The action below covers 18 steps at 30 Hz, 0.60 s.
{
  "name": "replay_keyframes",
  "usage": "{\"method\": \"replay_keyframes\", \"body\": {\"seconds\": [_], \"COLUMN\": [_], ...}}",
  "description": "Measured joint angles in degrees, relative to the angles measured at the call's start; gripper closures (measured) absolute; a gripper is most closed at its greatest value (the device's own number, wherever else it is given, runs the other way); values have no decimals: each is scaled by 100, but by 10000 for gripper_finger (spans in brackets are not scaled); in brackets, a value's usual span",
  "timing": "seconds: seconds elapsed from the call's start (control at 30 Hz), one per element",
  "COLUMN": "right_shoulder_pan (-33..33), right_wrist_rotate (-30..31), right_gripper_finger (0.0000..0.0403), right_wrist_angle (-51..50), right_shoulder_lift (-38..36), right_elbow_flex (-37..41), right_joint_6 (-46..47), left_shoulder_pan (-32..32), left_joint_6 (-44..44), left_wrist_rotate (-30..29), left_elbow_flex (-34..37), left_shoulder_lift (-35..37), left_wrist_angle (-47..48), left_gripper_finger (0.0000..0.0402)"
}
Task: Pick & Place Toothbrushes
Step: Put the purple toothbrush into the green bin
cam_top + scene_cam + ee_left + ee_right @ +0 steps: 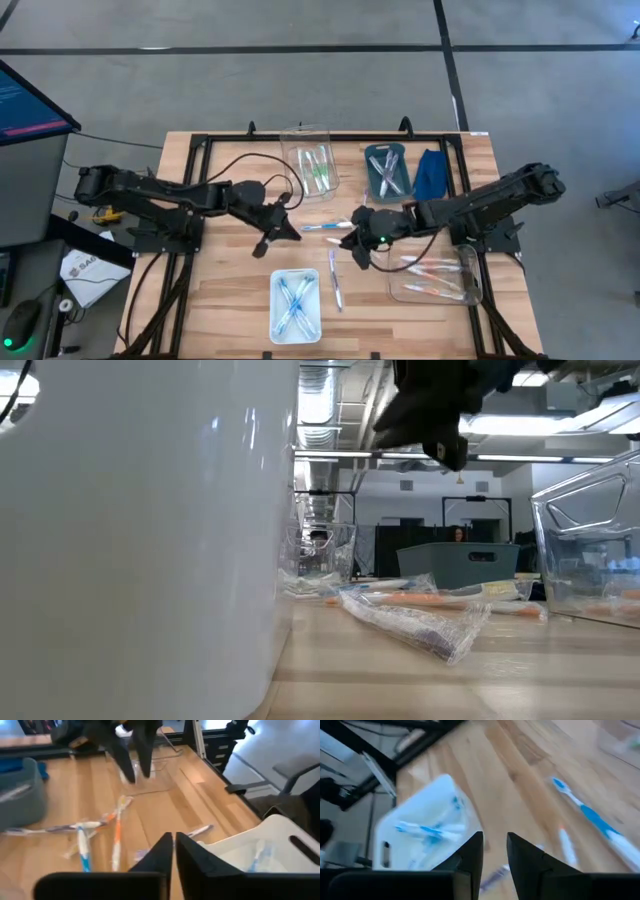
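Observation:
My right gripper picks up the loose purple toothbrush by its purple handle (492, 879) next, to sort it.
Loose toothbrushes lie flat on the wood in the table's middle: a blue one (325, 227) (592, 815), two more (335, 280), and an orange one (117, 832). A wrapped one (410, 622) lies in the low view. My left gripper (291, 233) (173, 847) hovers shut just left of them, holding nothing. My right gripper (353, 249) (495, 851) hangs above them from the right, its fingers a little apart with nothing between them. Below it is the white tray (427, 795), which holds blue toothbrushes.
The white tray (318, 300) sits near the front edge. A clear box with green brushes (313, 165), a teal tray (387, 172) and a folded blue cloth (432, 172) sit at the far side. A clear box with orange-pink brushes (435, 277) is at the right.

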<state>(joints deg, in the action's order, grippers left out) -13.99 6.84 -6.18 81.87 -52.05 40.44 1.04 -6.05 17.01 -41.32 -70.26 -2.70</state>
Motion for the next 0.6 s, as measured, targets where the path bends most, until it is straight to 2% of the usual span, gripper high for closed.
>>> {"method": "replay_keyframes", "body": {"seconds": [0.17, 0.27, 0.33, 0.53, 0.6], "right_shoulder_pan": [176, 174, 176, 169, 157], "right_wrist_rotate": [-770, -853, -761, -677, -751], "right_gripper_finger": [348, 390, 396, 400, 401], "right_wrist_angle": [-288, -229, -159, -244, -736], "right_shoulder_lift": [0, 0, 50, 1210, 1640], "right_elbow_flex": [0, -35, -100, -754, -1093], "right_joint_6": [-787, -1233, -1282, -1384, -1515], "left_shoulder_pan": [-132, -253, -289, -153, -58], "left_joint_6": [-168, -106, -47, 107, 169], "left_wrist_rotate": [-139, -271, -375, -374, -371], "left_elbow_flex": [0, 2, -2, 0, 4], "left_shoulder_lift": [2, 59, 61, 50, 50], "left_wrist_angle": [-2, -35, -110, -108, -128], "left_gripper_finger": [397, 400, 400, 400, 400]}}
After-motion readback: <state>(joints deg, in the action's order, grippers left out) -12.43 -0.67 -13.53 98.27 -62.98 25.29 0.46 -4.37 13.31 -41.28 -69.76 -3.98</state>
